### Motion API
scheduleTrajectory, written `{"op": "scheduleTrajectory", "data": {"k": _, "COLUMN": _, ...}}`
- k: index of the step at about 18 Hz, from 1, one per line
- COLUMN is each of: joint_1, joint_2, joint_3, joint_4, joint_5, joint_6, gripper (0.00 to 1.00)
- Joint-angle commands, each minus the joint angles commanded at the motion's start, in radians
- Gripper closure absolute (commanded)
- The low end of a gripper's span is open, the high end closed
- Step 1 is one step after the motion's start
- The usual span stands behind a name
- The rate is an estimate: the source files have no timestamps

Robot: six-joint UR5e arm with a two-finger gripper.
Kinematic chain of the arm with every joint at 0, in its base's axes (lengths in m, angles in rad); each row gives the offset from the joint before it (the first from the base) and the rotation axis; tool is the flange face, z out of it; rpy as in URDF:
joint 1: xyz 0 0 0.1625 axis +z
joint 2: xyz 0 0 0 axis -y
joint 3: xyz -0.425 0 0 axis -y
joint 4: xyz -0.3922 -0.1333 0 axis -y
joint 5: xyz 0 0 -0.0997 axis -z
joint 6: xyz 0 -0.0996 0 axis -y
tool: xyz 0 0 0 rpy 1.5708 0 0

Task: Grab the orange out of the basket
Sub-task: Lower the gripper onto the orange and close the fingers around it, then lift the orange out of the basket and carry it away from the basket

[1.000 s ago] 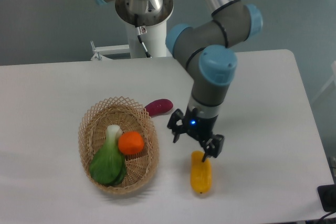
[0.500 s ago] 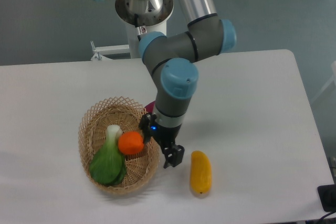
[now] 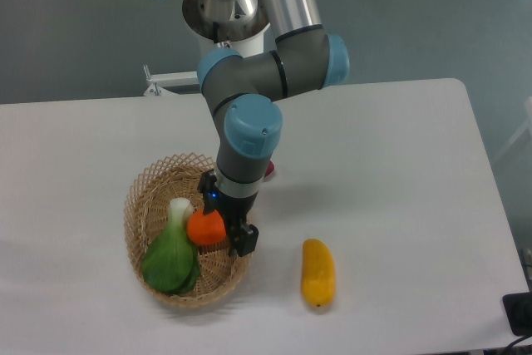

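I should next grab the orange's round sides with my gripper to pick it from the wicker basket.
The orange lies in the wicker basket at the left-middle of the table, resting against a green leafy vegetable. My gripper hangs over the basket's right side, just right of the orange and partly covering its edge. It is open: one finger is near the basket's right rim and the other sits at the orange's upper right. Nothing is held between them.
A green and white bok choy fills the basket's left half. A long yellow fruit lies on the table to the right of the basket. A dark red vegetable peeks out behind the arm.
The arm has swung left from above the yellow fruit to the basket. The open gripper is now beside the orange. The fruits have not moved.
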Motion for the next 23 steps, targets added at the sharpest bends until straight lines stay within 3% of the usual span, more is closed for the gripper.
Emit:
{"op": "scheduleTrajectory", "data": {"k": 10, "joint_1": -0.026, "joint_2": -0.041, "joint_3": -0.006, "joint_4": 0.015, "joint_5": 0.041, "joint_6": -0.011, "gripper": 0.0}}
{"op": "scheduleTrajectory", "data": {"k": 13, "joint_1": -0.04, "joint_2": -0.044, "joint_3": -0.012, "joint_4": 0.015, "joint_5": 0.043, "joint_6": -0.015, "gripper": 0.05}}
{"op": "scheduleTrajectory", "data": {"k": 18, "joint_1": -0.041, "joint_2": -0.046, "joint_3": -0.011, "joint_4": 0.015, "joint_5": 0.043, "joint_6": -0.05, "gripper": 0.34}}
{"op": "scheduleTrajectory", "data": {"k": 23, "joint_1": -0.04, "joint_2": -0.037, "joint_3": -0.003, "joint_4": 0.012, "joint_5": 0.041, "joint_6": -0.064, "gripper": 0.49}}
